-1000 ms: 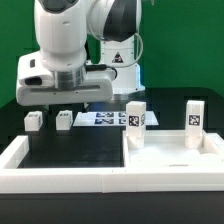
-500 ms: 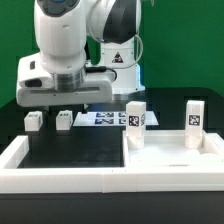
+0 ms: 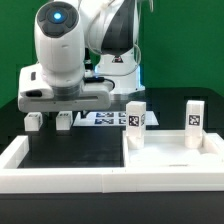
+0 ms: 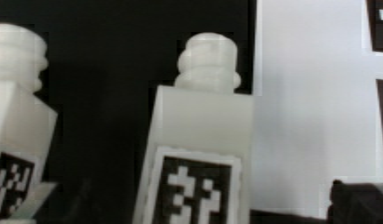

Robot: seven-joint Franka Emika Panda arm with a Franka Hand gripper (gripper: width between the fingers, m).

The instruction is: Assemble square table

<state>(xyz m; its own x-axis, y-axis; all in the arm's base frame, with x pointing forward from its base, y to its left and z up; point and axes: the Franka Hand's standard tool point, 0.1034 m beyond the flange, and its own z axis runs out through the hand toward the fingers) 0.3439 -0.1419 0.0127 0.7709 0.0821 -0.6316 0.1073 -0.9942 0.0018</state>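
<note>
My gripper should close on the leg now, because the tagged leg (image 4: 195, 130) lies low between my gripper's fingers, beside the marker board.
The white square table top (image 3: 172, 158) lies at the exterior view's right, and two tagged white legs (image 3: 135, 116) (image 3: 194, 114) stand on it. Two more small white legs (image 3: 33, 121) (image 3: 64, 120) lie on the black table at the back left. My gripper (image 3: 64, 107) hangs low right over them. In the wrist view the gripper (image 4: 202, 200) is open. Its dark fingertips (image 4: 358, 197) show on either side of one tagged leg (image 4: 200, 140) without touching it. The other leg (image 4: 17, 130) lies beside it.
The marker board (image 3: 105, 118) lies flat behind the legs and also shows in the wrist view (image 4: 321, 100) next to the straddled leg. A long white border wall (image 3: 70, 180) runs along the front and sides of the black work area.
The arm has tilted and come down, so the hand now sits lower and closer over the two legs at the back left. The legs and the table top have not moved.
</note>
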